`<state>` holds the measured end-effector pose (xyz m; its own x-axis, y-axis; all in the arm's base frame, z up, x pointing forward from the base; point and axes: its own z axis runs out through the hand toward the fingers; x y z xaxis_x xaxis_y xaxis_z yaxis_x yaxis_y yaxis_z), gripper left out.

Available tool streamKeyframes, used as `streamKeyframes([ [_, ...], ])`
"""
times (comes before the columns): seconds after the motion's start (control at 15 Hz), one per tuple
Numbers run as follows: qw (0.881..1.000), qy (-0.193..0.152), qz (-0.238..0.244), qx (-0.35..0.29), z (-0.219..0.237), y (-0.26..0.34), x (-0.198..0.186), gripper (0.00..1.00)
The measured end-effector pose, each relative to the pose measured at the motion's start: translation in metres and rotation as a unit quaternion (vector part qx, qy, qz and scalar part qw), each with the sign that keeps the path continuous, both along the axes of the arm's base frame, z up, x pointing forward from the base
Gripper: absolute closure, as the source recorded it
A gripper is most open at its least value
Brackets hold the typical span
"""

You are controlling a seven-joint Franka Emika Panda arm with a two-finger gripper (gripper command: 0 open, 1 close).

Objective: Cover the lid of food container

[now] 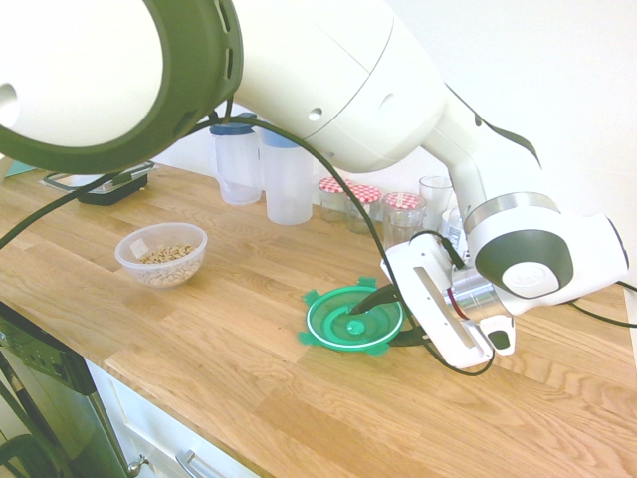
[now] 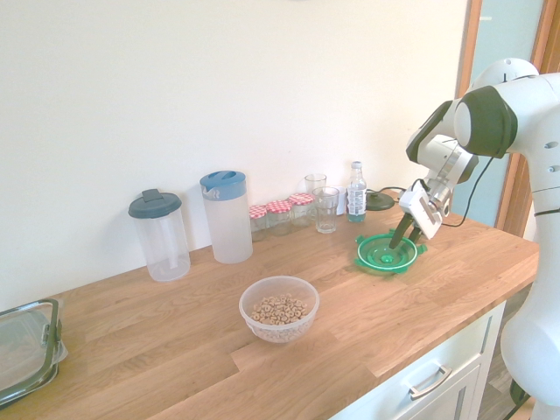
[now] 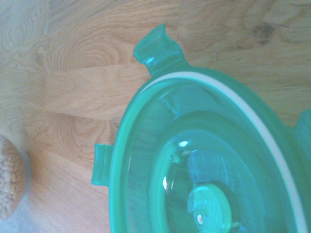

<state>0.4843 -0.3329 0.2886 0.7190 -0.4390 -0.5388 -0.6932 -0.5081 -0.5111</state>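
Next, my gripper pinches the lid by its narrow raised rim (image 1: 400, 319), since the lid's round side spreads wider than my open fingers.
The round translucent green lid (image 1: 338, 324) (image 2: 378, 255) lies flat on the wooden counter, its white ring and tabs close up in the wrist view (image 3: 194, 160). My gripper (image 1: 383, 324) (image 2: 404, 241) is tilted down over the lid's side away from the bowl. It is open: one dark finger reaches inside the lid and the other stands outside the rim. The food container (image 1: 161, 256) (image 2: 279, 309), a small clear round bowl of beige cereal, stands apart from the lid further along the counter. Its edge shows blurred in the wrist view (image 3: 9, 184).
Against the wall stand two tall lidded jugs (image 1: 237, 159) (image 1: 287, 174), red-checked jars (image 1: 336, 197), two glasses (image 2: 325, 210) and a small bottle (image 2: 356, 191). A dark-rimmed rectangular container (image 1: 100, 184) (image 2: 26, 346) sits at the counter's far end. The counter's front edge (image 1: 149, 383) runs well away from the lid.
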Motion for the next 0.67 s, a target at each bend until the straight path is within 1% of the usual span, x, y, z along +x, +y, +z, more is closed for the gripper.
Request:
streamKeyframes([
  [0.67,1.000,0.010,0.003,-0.017,-0.0078,-0.0027,-0.0055,1.00],
])
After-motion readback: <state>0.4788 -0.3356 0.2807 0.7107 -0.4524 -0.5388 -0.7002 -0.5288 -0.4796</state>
